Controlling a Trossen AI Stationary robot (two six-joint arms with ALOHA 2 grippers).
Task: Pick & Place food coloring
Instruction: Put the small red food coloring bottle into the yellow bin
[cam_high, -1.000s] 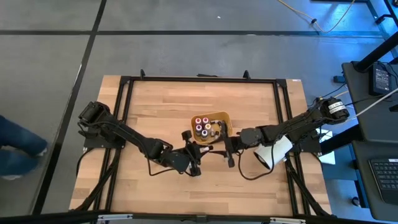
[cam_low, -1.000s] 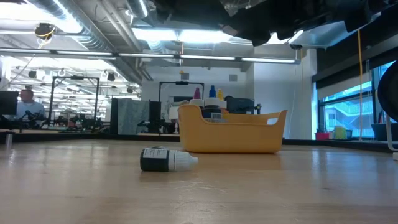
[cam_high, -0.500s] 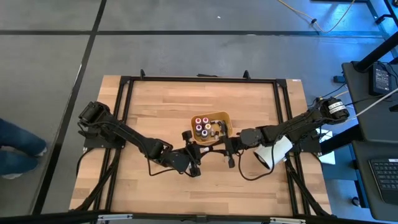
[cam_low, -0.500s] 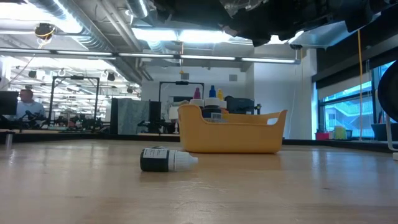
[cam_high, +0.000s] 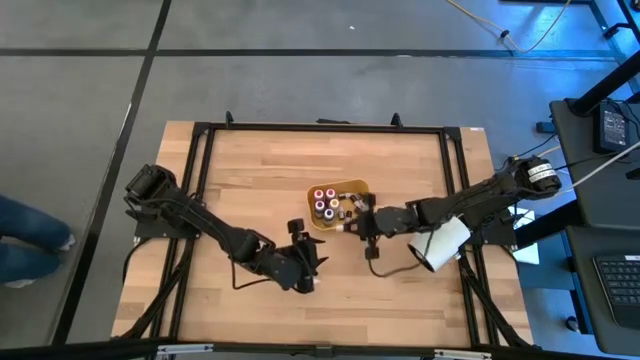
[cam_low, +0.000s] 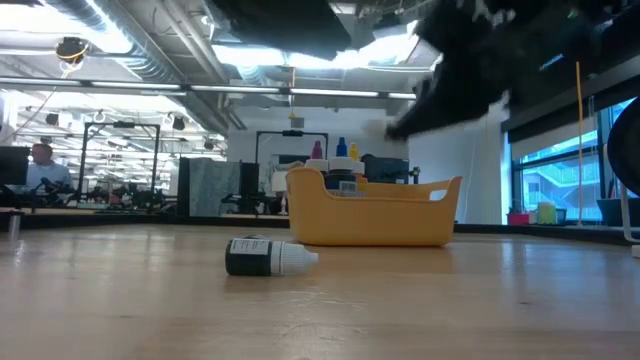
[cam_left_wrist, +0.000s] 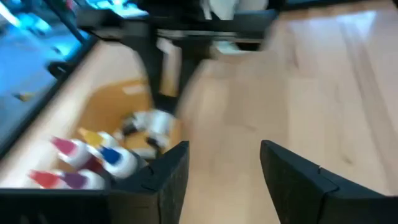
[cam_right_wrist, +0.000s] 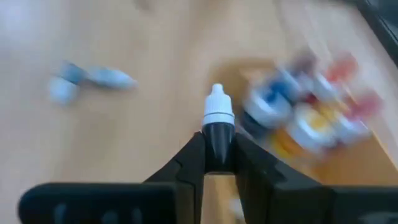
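Note:
The dark bottle (cam_right_wrist: 219, 140) is over bare wood short of the orange tray's rim and would miss. The robot's right gripper needs to move the bottle toward the tray before it releases.
An orange tray (cam_high: 362, 190) stands mid-table with several small food coloring bottles upright in it (cam_high: 325, 200); it also shows in the low view (cam_low: 370, 215). One dark bottle with a white cap (cam_low: 268, 257) lies on its side on the table left of the tray (cam_high: 297, 228). My right gripper (cam_high: 352, 223) is at the tray's near right corner, high above the table, shut on a dark bottle with a white cap (cam_right_wrist: 217, 121). My left gripper (cam_left_wrist: 224, 168) is open and empty, near the lying bottle (cam_high: 310, 258). My right gripper pinches the bottle's dark body (cam_right_wrist: 217, 138) between its two fingers. The bottle lies along the fingers, and its white cap (cam_right_wrist: 218, 106) sticks out past the fingertips. It is lifted clear of the table.
A big white cylinder (cam_high: 442, 243) lies by the table's right edge under the right arm. A dark frame (cam_high: 320, 128) runs around the table. A person's leg (cam_high: 30, 240) shows on the floor at the left.
My right gripper has gone toward the table's far edge and a little right, up to the tray's near right corner. My left arm has drawn back a little toward the near edge. The lying bottle has stayed where it was.

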